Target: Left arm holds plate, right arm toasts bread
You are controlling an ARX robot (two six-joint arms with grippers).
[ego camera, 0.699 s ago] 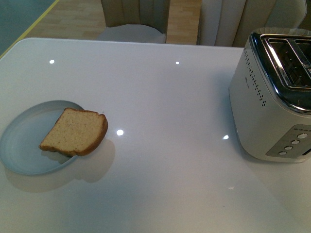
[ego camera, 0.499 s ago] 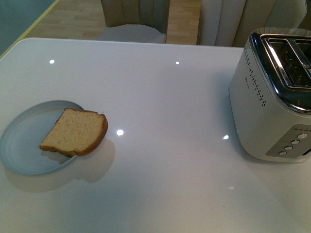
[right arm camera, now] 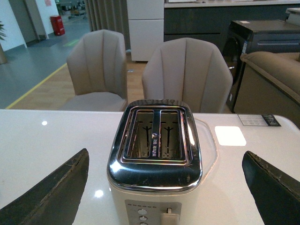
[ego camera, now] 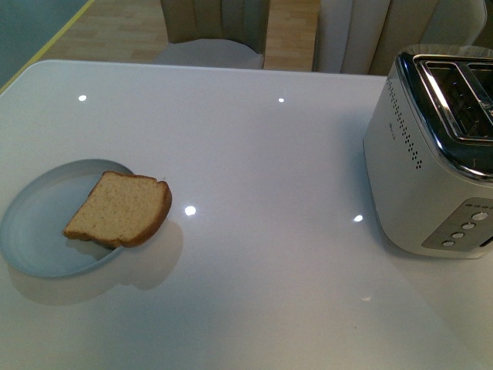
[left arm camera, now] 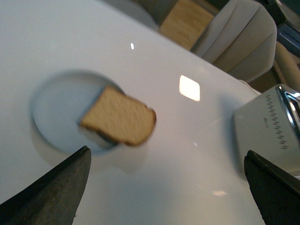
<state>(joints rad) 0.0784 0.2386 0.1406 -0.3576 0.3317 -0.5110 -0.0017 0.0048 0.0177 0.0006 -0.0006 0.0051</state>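
Observation:
My left gripper will hold the pale blue-grey plate next while the bread [ego camera: 119, 209] gets toasted. It will grip the plate by its rim [ego camera: 9, 231] for that.
The pale blue-grey plate [ego camera: 38, 231] lies at the table's left side. A slice of brown bread [ego camera: 119, 209] rests on it, its rounded crust end overhanging the plate's right rim. The left wrist view shows the same plate [left arm camera: 56, 108] and bread [left arm camera: 119, 117] ahead of my left gripper [left arm camera: 168, 187], which hovers above the table, open and empty. My right gripper [right arm camera: 166, 187] is open and empty too, with the toaster [right arm camera: 157, 154] between and ahead of its fingers. Neither arm shows in the front view.
The white and chrome toaster [ego camera: 431, 162] stands at the table's right edge, two empty slots on top, buttons and a lever on its end. The glossy white table [ego camera: 262, 177] reflects ceiling lights. Beige chairs [right arm camera: 187, 75] stand behind the table's far edge.

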